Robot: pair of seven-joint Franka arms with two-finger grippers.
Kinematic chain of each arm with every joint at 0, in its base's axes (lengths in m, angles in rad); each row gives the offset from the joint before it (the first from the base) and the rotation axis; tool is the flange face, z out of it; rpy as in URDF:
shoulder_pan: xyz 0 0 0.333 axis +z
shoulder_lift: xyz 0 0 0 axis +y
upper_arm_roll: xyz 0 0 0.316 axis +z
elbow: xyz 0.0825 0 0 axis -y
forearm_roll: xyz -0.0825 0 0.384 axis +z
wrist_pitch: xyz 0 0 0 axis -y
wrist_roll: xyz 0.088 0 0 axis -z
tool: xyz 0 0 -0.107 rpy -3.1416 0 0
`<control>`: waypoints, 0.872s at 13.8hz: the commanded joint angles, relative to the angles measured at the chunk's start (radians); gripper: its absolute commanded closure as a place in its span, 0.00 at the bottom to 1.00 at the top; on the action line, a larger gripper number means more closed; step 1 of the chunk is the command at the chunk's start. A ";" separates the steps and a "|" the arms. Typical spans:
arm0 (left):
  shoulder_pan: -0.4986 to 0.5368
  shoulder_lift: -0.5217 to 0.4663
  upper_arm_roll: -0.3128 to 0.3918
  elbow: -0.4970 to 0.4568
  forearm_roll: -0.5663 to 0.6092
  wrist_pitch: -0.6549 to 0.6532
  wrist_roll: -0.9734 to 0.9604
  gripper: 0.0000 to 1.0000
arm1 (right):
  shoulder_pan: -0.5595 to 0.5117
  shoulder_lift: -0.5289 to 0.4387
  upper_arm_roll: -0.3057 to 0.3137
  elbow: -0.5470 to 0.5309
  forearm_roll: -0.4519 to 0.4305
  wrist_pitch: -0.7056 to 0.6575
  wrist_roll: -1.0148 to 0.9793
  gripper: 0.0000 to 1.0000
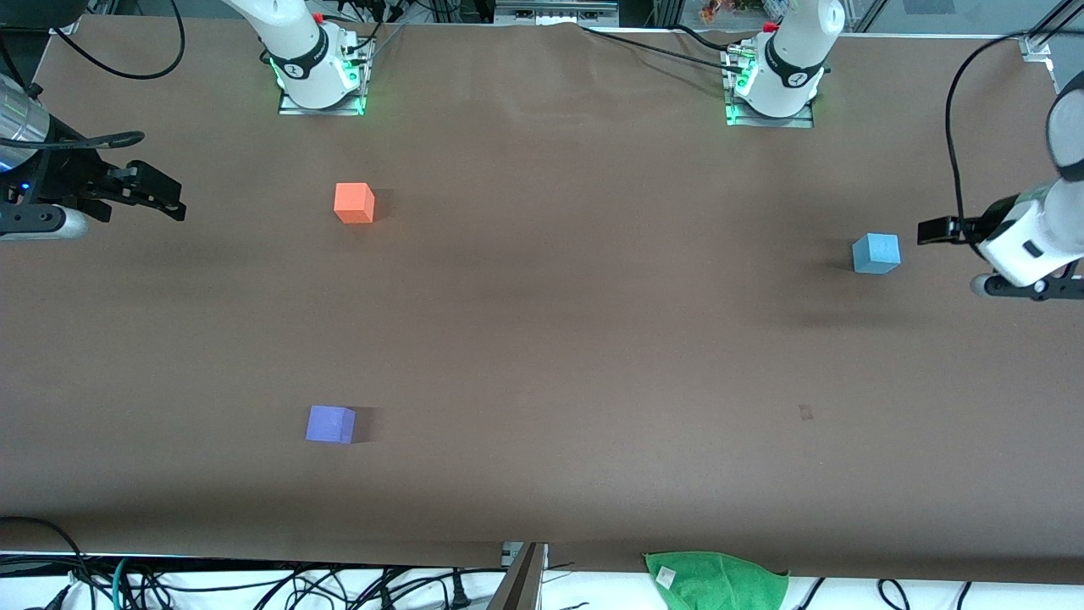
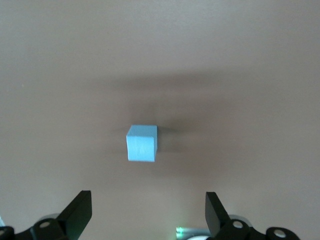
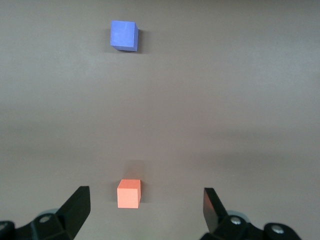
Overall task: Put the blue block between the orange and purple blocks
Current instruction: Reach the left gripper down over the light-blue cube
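Note:
Next, my left gripper grabs the blue block by its body (image 1: 876, 253) (image 2: 141, 143) to place it between the orange and purple blocks.
The sky-blue block (image 1: 876, 253) sits on the brown table toward the left arm's end. It also shows in the left wrist view (image 2: 141, 143). My left gripper (image 1: 936, 230) hangs open and empty beside it, apart from it (image 2: 148, 210). The orange block (image 1: 354, 203) sits near the right arm's base. The purple block (image 1: 330, 424) sits nearer the front camera than the orange one. My right gripper (image 1: 157, 195) is open and empty at the right arm's end of the table. Its wrist view (image 3: 145, 207) shows the orange block (image 3: 129, 193) and the purple block (image 3: 123, 35).
A green cloth (image 1: 716, 580) lies at the table's edge nearest the front camera. A metal bar (image 1: 521, 576) and cables lie along that edge. A wide stretch of brown table (image 1: 542, 339) separates the blue block from the other two.

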 commanded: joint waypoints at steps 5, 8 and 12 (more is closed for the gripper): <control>0.121 -0.066 -0.013 -0.431 0.016 0.514 0.107 0.00 | -0.004 0.000 0.000 0.010 0.015 -0.007 -0.001 0.00; 0.123 -0.070 -0.013 -0.545 0.016 0.651 0.107 0.00 | -0.005 0.000 -0.001 0.008 0.015 -0.007 -0.002 0.00; 0.123 -0.062 -0.013 -0.663 0.024 0.786 0.108 0.00 | -0.005 0.000 -0.001 0.010 0.015 -0.005 -0.002 0.00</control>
